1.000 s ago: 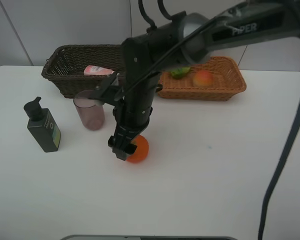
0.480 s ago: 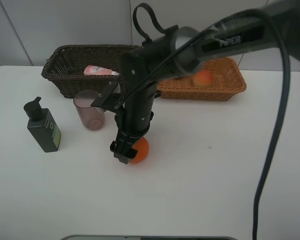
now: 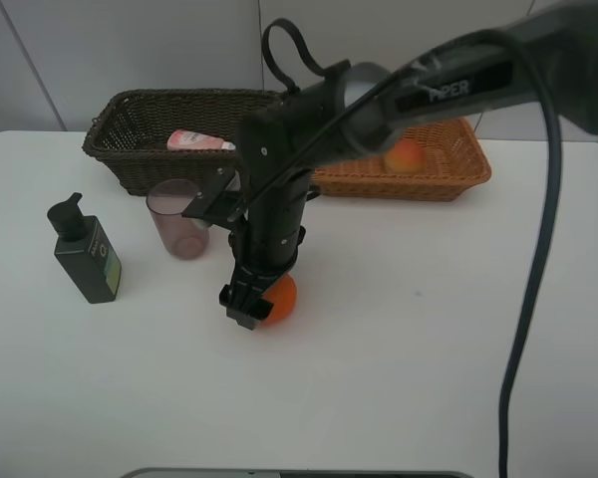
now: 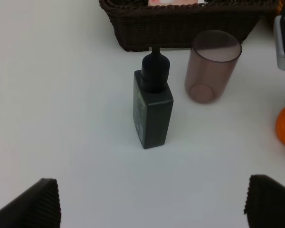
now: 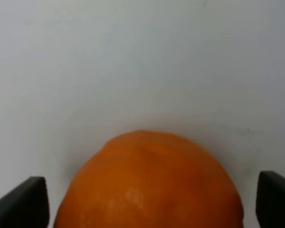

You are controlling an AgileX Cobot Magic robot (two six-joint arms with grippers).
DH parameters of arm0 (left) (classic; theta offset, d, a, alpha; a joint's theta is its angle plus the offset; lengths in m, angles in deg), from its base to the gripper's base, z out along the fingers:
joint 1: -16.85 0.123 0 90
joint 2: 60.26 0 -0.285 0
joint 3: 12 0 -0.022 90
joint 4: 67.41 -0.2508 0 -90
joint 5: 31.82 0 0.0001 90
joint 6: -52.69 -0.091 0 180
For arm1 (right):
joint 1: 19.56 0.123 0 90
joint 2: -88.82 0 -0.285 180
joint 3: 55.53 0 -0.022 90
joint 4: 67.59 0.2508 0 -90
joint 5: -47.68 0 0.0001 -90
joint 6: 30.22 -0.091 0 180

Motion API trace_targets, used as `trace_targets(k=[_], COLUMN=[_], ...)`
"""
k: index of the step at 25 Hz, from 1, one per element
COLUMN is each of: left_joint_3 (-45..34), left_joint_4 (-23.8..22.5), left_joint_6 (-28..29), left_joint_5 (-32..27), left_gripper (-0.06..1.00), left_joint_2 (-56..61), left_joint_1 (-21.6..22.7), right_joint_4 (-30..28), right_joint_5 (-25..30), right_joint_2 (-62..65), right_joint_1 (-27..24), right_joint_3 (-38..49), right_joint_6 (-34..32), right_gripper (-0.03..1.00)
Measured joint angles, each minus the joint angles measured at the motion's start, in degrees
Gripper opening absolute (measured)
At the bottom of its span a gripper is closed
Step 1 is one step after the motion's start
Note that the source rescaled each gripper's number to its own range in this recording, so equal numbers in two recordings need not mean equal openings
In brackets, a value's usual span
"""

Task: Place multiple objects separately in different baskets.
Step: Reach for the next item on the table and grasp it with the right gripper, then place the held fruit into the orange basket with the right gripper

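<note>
My right gripper should close on the orange (image 3: 279, 297) now, because its fingers are on both sides of the orange.
The orange (image 3: 279, 297) lies on the white table. My right gripper (image 3: 251, 301) reaches across the middle and stands over it, open, with a finger on each side; the right wrist view shows the orange (image 5: 149, 183) between the spread fingertips (image 5: 19, 203). The dark green pump bottle (image 3: 88, 254) and the mauve cup (image 3: 179, 221) stand left of it. The pink lotion bottle (image 3: 199, 141) lies in the dark brown basket (image 3: 130, 149). The red-yellow fruit (image 3: 405, 155) lies in the light tan basket (image 3: 448, 179). The green citrus is hidden behind the arm. My left gripper (image 4: 152, 204) is open and empty, short of the pump bottle (image 4: 153, 107).
The cup (image 4: 211, 66) stands close in front of the dark basket (image 4: 180, 23). The right arm's cable (image 3: 538, 249) hangs over the right of the table (image 3: 429, 378).
The right arm has swung a little and the gripper has settled closer around the orange. The arm now covers the green citrus. The orange has stayed put.
</note>
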Motion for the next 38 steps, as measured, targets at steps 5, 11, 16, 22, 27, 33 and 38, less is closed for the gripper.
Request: trace_targets(k=[5,11,16,22,27,33,38], left_joint_3=[0.0,0.0,0.0,0.0,0.0,0.0,0.0], left_joint_4=[0.0,0.0,0.0,0.0,0.0,0.0,0.0], left_joint_6=[0.0,0.0,0.0,0.0,0.0,0.0,0.0], left_joint_5=[0.0,0.0,0.0,0.0,0.0,0.0,0.0], left_gripper=[0.99,0.99,0.99,0.99,0.99,0.99,0.99], left_joint_2=[0.0,0.0,0.0,0.0,0.0,0.0,0.0], left_joint_1=[0.0,0.0,0.0,0.0,0.0,0.0,0.0], right_joint_4=[0.0,0.0,0.0,0.0,0.0,0.0,-0.1], right_joint_5=[-0.6,-1.0,-1.0,-1.0,-1.0,-1.0,2.0], right_joint_2=[-0.6,-0.6,-0.6,-0.6,-0.6,-0.6,0.0], right_joint_1=[0.0,0.0,0.0,0.0,0.0,0.0,0.0], right_joint_3=[0.2,0.2,0.2,0.2,0.2,0.2,-2.1], right_joint_6=[0.0,-0.1,-0.1,-0.1,-0.1,-0.1,-2.6], right_gripper=[0.76,0.49,0.49,0.49,0.49,0.49,0.49])
